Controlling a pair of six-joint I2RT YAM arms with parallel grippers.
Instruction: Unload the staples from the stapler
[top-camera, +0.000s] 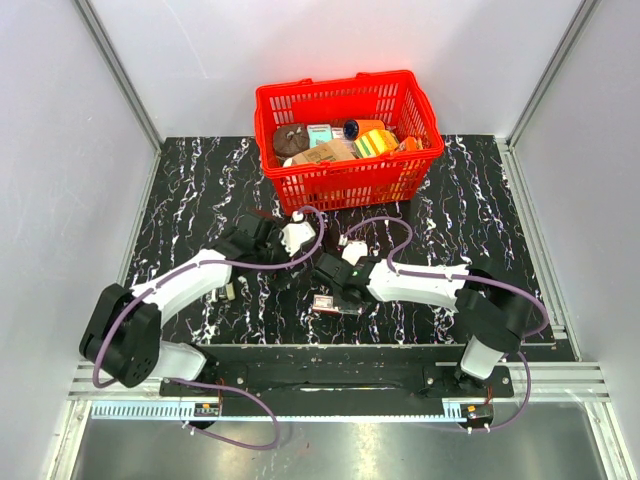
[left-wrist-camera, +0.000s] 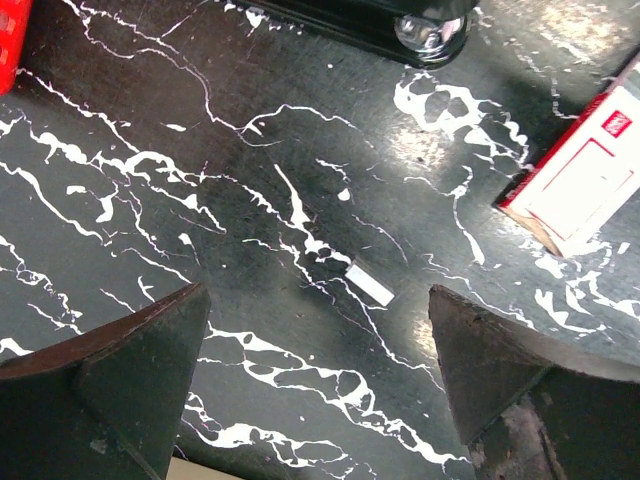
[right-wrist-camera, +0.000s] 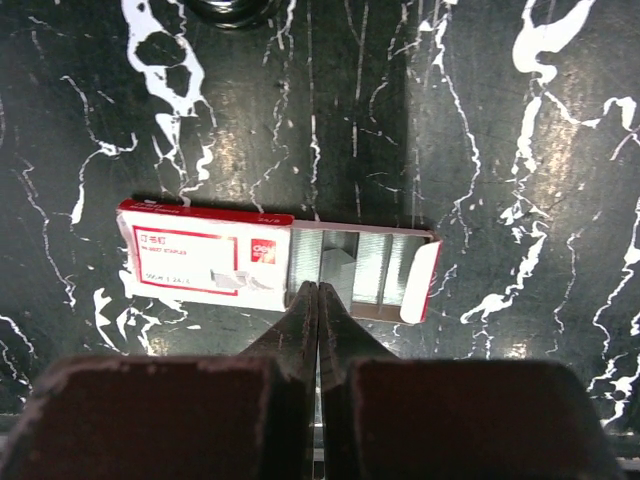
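The small pale piece (left-wrist-camera: 370, 285) is slanted on the tabletop below my left gripper's open fingers, so they would miss it if I closed now, and I will lower the gripper first.
The stapler (left-wrist-camera: 370, 25) is a black body with a chrome rivet at the top edge of the left wrist view; its rivet end also shows at the top of the right wrist view (right-wrist-camera: 228, 8). In the top view it is hard to tell from the dark table. My left gripper (left-wrist-camera: 318, 300) is open and empty above bare table, where a small pale strip (left-wrist-camera: 370, 285) lies. My right gripper (right-wrist-camera: 318, 285) is shut, its tips over the open tray of a red and white staple box (right-wrist-camera: 210, 255) with staple strips (right-wrist-camera: 385, 265) inside.
A red basket (top-camera: 345, 175) full of items stands at the back of the black marbled table (top-camera: 200, 190). The staple box (top-camera: 335, 305) lies near the front edge, below my right gripper (top-camera: 335, 290). My left gripper (top-camera: 298, 245) is just left of it.
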